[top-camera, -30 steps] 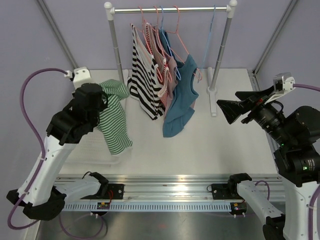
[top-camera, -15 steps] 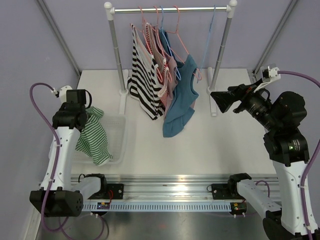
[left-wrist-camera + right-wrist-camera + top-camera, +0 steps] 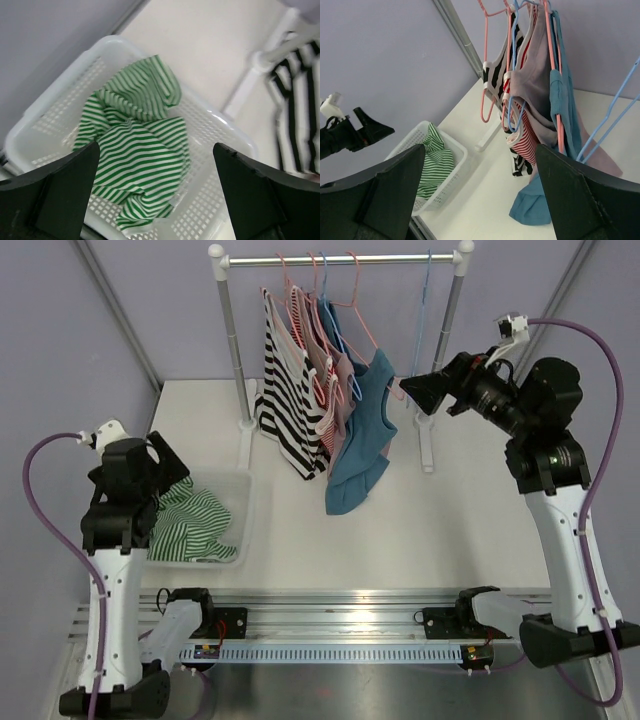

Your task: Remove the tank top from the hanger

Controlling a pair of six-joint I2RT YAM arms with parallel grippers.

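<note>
I should next grab the blue top's hanger by its facing arm with my right gripper. This leaves the hanger's hook and far side free, so the top can be removed.
A green-striped tank top (image 3: 190,525) lies crumpled in the white basket (image 3: 243,485), off any hanger; the left wrist view also has this tank top (image 3: 135,150). My left gripper (image 3: 168,462) hovers open just above it, nothing between the fingers. Several more tops hang on hangers from the rail (image 3: 340,258): a black-and-white striped one (image 3: 285,400), a red-striped one (image 3: 527,145), a mauve one (image 3: 535,75) and a blue one (image 3: 365,430). My right gripper (image 3: 415,395) is open and empty, raised to the right of the blue top.
An empty blue hanger (image 3: 615,110) hangs at the rail's right end, close to my right gripper (image 3: 480,150). The rack's two white posts (image 3: 440,360) stand on the white table. The basket (image 3: 115,41) sits at the table's left edge by the wall.
The left arm swung left and to the front with the green-striped top, lowered it into the basket and opened. The right arm moved toward the rack.
</note>
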